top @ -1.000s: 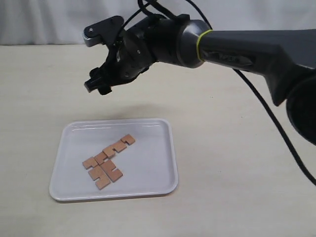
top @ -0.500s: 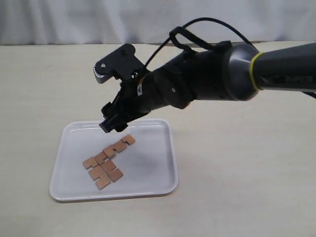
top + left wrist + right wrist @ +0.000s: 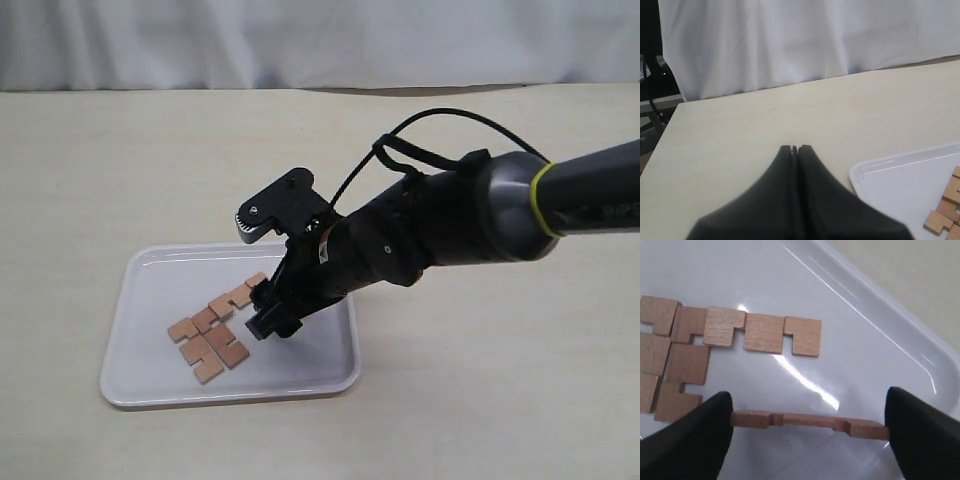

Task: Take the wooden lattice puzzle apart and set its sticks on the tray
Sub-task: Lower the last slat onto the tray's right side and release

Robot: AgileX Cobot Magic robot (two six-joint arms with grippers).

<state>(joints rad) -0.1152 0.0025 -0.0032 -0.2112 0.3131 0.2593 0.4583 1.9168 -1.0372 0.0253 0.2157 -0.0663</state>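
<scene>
The robot's right gripper should open, as the stick's lower edge is down at the bottom of the tray beside the laid sticks, so the stick would lie there.
The white tray (image 3: 128, 388) lies on the table with several notched reddish-brown sticks (image 3: 210, 335) flat on its left half. No assembled lattice puzzle shows in any view. My right gripper (image 3: 268, 320) hangs low over the middle of the tray, just right of those sticks. In the right wrist view this gripper (image 3: 810, 426) is shut on one stick (image 3: 810, 421), gripped end to end and held just above the tray floor (image 3: 865, 325), with the laid sticks (image 3: 762, 332) beyond it. My left gripper (image 3: 794, 148) is shut and empty over bare table beside the tray corner (image 3: 890, 175).
A white curtain (image 3: 300, 40) closes off the back of the beige table. The right arm and its black cable (image 3: 440, 125) stretch across the right side above the table. The tray's right half (image 3: 325, 345) holds no sticks.
The right arm has swung down and right, from high above the table behind the tray to low over the tray's middle. The sticks on the tray have not moved.
</scene>
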